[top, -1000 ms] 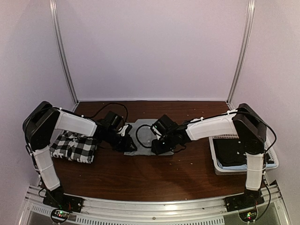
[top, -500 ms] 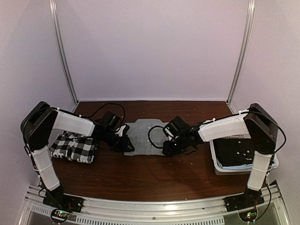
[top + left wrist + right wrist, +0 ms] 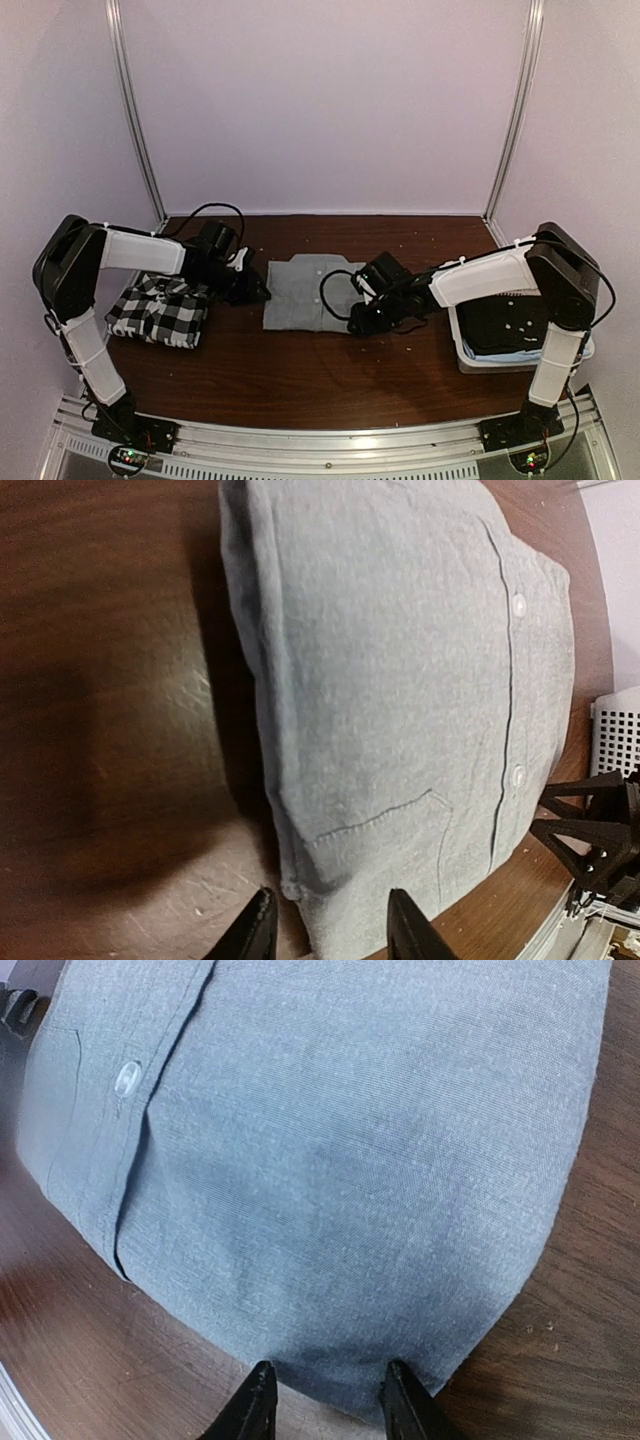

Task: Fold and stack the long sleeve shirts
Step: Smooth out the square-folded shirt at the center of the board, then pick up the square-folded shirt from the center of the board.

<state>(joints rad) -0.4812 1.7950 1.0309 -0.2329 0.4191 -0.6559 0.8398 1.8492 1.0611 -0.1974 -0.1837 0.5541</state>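
Note:
My left gripper grabs the grey shirt's folded side edge [image 3: 267,309] [image 3: 306,893] beside the chest pocket next, to turn the shirt over for stacking.
The grey long sleeve shirt [image 3: 306,292] lies folded into a rectangle at the table's middle, button placket up. In the left wrist view the grey shirt [image 3: 400,680] shows a chest pocket and two buttons. My left gripper [image 3: 257,291] stands just off its left edge. Its jaws [image 3: 330,922] are open, with the shirt's near corner lying below the gap. My right gripper [image 3: 357,322] is at the shirt's near right corner. It [image 3: 328,1385] is open, and its fingers straddle the folded edge of the shirt [image 3: 340,1160]. The checked shirt [image 3: 160,310] lies folded at the left.
A white basket [image 3: 462,345] holding dark cloth stands at the right, under my right forearm. The brown table [image 3: 300,375] shows bare wood in front of the shirts. White walls and metal posts close the back.
My left gripper has drawn back leftward off the grey shirt and its jaws have widened. The right gripper has slid rightward to the shirt's right corner. The shirt now lies mostly uncovered.

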